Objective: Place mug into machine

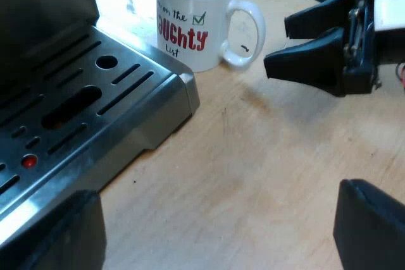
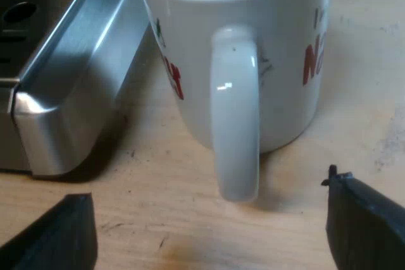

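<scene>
The right gripper grabs the white mug by its handle (image 2: 235, 118) next, to place it into the machine (image 2: 66, 86).
A white mug (image 1: 195, 14) with red and black lettering stands upright on the wooden table beside the corner of the espresso machine's metal drip tray (image 1: 76, 118). My right gripper (image 1: 273, 47) hovers open just off the mug's handle (image 1: 248, 33), not touching it. In the right wrist view the mug (image 2: 278, 49) is close, its handle (image 2: 235, 115) pointing between my open right fingers (image 2: 367, 222), with the tray's corner (image 2: 57, 112) beside it. My left gripper (image 1: 218, 235) is open over bare table by the tray's edge, holding nothing.
The drip tray has slots, a round hole and a small red dot (image 1: 28, 161) on its grate. Bare wooden table (image 1: 253, 169) stretches between the tray and my two grippers.
</scene>
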Controlling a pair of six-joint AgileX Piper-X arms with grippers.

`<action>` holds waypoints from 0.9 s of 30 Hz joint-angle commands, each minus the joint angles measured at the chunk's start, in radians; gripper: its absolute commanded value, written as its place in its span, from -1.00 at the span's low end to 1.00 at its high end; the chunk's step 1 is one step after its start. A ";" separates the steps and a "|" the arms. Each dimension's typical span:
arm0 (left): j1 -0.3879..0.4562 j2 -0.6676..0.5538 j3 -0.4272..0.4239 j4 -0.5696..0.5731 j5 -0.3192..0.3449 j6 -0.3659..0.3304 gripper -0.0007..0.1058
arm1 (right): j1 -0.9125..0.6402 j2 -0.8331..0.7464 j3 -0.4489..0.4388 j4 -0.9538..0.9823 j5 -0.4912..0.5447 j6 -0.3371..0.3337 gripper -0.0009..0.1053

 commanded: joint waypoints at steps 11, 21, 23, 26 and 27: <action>-0.004 -0.003 -0.002 -0.020 -0.010 -0.031 0.53 | 0.057 0.104 -0.032 -0.136 0.117 0.016 0.50; -0.004 -0.003 -0.002 -0.020 -0.010 -0.031 0.53 | 0.057 0.173 -0.111 -0.102 0.132 0.049 0.50; -0.004 -0.003 -0.002 -0.020 -0.010 -0.031 0.53 | 0.057 0.173 -0.119 -0.088 0.132 0.049 0.46; -0.004 -0.003 -0.002 -0.020 -0.010 -0.031 0.53 | 0.057 0.180 -0.124 -0.091 0.162 0.049 0.18; -0.004 -0.003 -0.002 -0.020 -0.010 -0.031 0.53 | 0.057 0.180 -0.124 -0.091 0.167 0.049 0.11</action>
